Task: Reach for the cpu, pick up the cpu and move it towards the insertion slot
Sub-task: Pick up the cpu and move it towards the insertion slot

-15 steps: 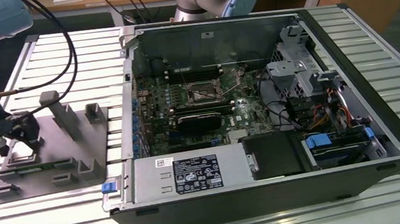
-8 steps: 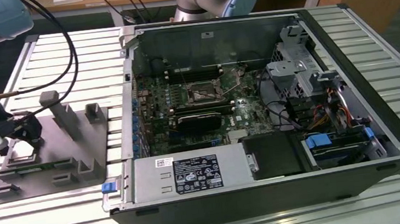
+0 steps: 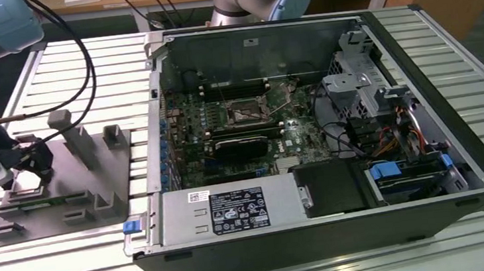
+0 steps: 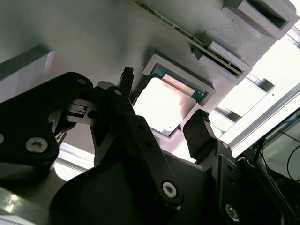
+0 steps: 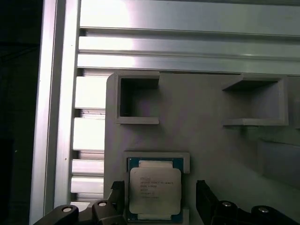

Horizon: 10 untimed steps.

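My fingers are on either side of the CPU's edges, still a little above the tray's hollow (image 5: 157,154). My gripper needs to go slightly lower before it closes on the CPU, as it would close just above the CPU if it closed now.
The cpu (image 5: 154,190), a flat square chip with a silvery top and a green edge, lies in a square recess of the grey fixture tray (image 5: 201,136). In the second wrist view the cpu (image 4: 165,99) shows bright between the two black fingers. My gripper (image 5: 160,201) hangs low over it, open, with one finger on each side of the chip and small gaps to its edges. In the exterior view the gripper (image 3: 30,174) stands over the tray (image 3: 83,191) at the exterior view's left. The insertion slot (image 3: 244,112) sits on the motherboard inside the open computer case.
The tray has several upright posts (image 3: 71,135) and box-shaped pockets (image 5: 137,101). The open computer case (image 3: 314,148) has tall metal walls, a power supply (image 3: 231,210) at the front and a long black block (image 3: 245,145) below the socket. Black cables (image 3: 84,64) loop over the slatted aluminium table (image 3: 86,270).
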Available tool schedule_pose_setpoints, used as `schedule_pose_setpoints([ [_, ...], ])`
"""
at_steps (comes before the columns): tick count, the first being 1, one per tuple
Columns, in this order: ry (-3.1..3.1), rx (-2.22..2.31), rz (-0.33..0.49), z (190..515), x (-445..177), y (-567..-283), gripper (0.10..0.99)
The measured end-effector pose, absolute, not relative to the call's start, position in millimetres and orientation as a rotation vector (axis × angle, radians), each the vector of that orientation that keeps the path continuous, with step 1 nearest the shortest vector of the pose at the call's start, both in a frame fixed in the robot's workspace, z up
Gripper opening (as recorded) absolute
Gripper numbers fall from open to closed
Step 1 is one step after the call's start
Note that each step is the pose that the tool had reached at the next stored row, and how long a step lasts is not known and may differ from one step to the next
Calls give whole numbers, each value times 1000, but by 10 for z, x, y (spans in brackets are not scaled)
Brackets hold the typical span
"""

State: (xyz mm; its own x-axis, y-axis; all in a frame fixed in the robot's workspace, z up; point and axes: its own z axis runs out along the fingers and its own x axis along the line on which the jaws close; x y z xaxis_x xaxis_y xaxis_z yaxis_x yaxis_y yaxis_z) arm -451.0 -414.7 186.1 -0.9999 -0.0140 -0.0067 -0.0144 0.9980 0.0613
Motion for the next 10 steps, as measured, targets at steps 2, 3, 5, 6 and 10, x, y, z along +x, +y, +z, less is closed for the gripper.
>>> schedule_pose_setpoints([
  [2, 3134, -20, 96, 1852, -4511, -4140, 706],
  [3, 3134, -19, 96, 1847, -4514, -4136, 706],
  [5, 3133, -15, 96, 1838, -4519, -4129, 706],
  [6, 3133, -13, 96, 1832, -4520, -4127, 706],
  [10, 3133, -9, 96, 1818, -4526, -4122, 706],
])
